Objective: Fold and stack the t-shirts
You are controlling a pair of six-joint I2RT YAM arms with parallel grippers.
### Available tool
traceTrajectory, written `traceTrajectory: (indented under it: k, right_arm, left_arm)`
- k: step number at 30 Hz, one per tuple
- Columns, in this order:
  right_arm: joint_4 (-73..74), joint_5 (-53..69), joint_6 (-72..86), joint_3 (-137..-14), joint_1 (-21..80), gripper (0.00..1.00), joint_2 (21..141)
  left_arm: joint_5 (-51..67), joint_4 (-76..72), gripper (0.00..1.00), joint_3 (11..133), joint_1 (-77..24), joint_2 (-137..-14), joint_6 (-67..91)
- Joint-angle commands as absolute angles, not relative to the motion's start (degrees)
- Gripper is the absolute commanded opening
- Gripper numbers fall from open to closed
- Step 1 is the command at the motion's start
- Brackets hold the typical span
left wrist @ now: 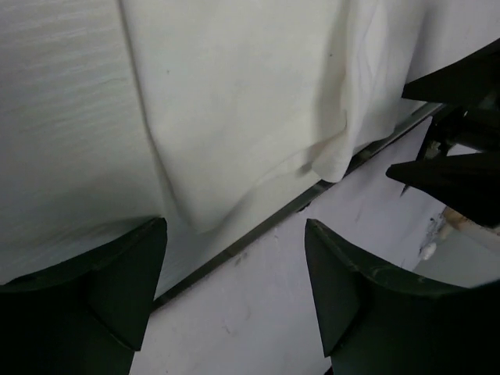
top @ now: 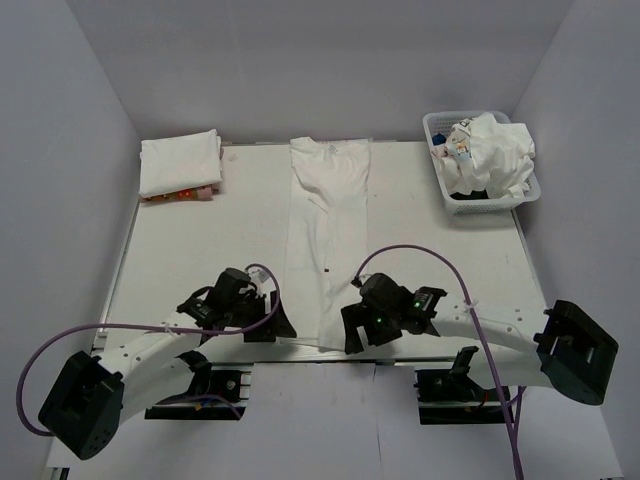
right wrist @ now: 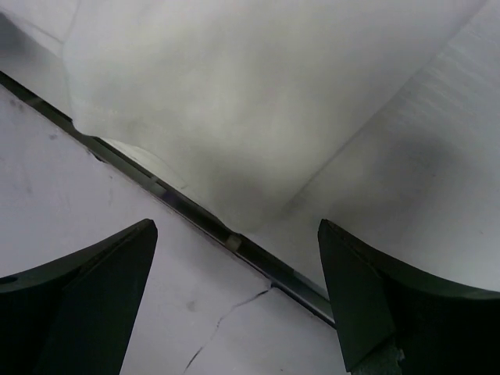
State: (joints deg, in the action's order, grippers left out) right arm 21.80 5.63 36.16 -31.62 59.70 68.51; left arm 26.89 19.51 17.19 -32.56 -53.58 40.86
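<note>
The right gripper should next take hold of the white t-shirt by its near hem's outer corner (right wrist: 246, 219), so that the hem gets folded evenly toward the back.
A white t-shirt (top: 328, 230), folded lengthwise into a narrow strip, lies down the middle of the table from the back to the near edge. My left gripper (top: 281, 328) is open and empty just left of the strip's near hem, which shows in the left wrist view (left wrist: 234, 101) beyond the fingers (left wrist: 117, 289). My right gripper (top: 352, 338) is open and empty at the hem's right corner. The cloth (right wrist: 234, 94) lies beyond its fingers (right wrist: 375, 305). Neither gripper (left wrist: 234, 266) (right wrist: 234, 266) holds cloth. A folded white stack (top: 180, 163) sits back left.
A white lattice basket (top: 445, 190) at the back right holds crumpled white shirts (top: 495, 150) and something dark. Something pink and red shows under the folded stack (top: 180, 194). The table's near edge (left wrist: 234, 254) (right wrist: 195, 211) runs under both grippers. Grey walls enclose the table.
</note>
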Motion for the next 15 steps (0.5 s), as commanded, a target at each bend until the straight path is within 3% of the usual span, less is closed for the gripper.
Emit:
traceTrajectory:
  k: [1, 5, 9, 12, 15]
  right_arm:
    - [17.14, 9.58, 38.40, -30.33, 59.59, 0.89, 68.91]
    - [14.68, 10.11, 39.46, -28.48, 59.68, 0.79, 70.22]
    - [13.80, 9.23, 40.17, -28.74, 59.85, 0.44, 70.05]
    - [12.75, 8.44, 40.34, -27.95, 59.77, 0.34, 69.35]
    - [12.13, 5.90, 40.43, -28.21, 59.68, 0.22, 69.43]
  left_arm:
    - [23.65, 18.81, 0.81, 15.47, -34.71, -55.20, 42.63]
    - [19.34, 18.81, 0.71, 15.47, -36.03, -57.12, 43.24]
    - [17.77, 18.19, 0.42, 16.69, -36.65, -60.54, 43.24]
    - [15.30, 17.50, 0.39, 18.01, -37.27, -62.31, 41.84]
    - [14.77, 17.49, 0.28, 20.21, -37.27, -63.98, 40.78]
